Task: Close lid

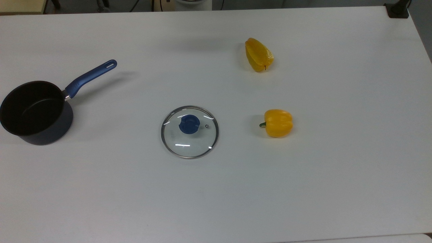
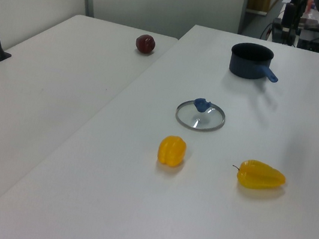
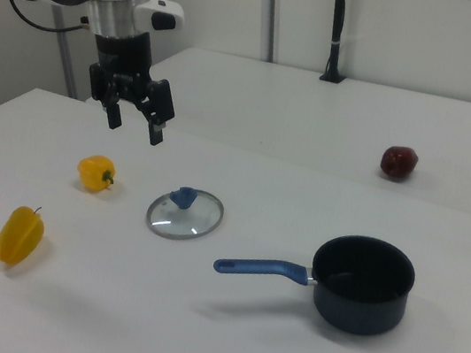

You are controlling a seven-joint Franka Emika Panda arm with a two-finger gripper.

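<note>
The glass disc lies flat on the tabletop and spreads wide. My gripper will therefore grab the lid by its narrow blue knob next.
The round glass lid with a metal rim and blue knob lies flat on the white table, also seen in the left view and the right view. A dark saucepan with a blue handle stands uncovered at the top view's left, likewise in the left view and right view. My gripper hangs open in the air, above and to the right view's left of the lid, with nothing between its fingers.
Two yellow peppers lie on the table: one to the top view's right of the lid, another farther back. A dark red fruit sits on the adjoining table. A black post stands behind.
</note>
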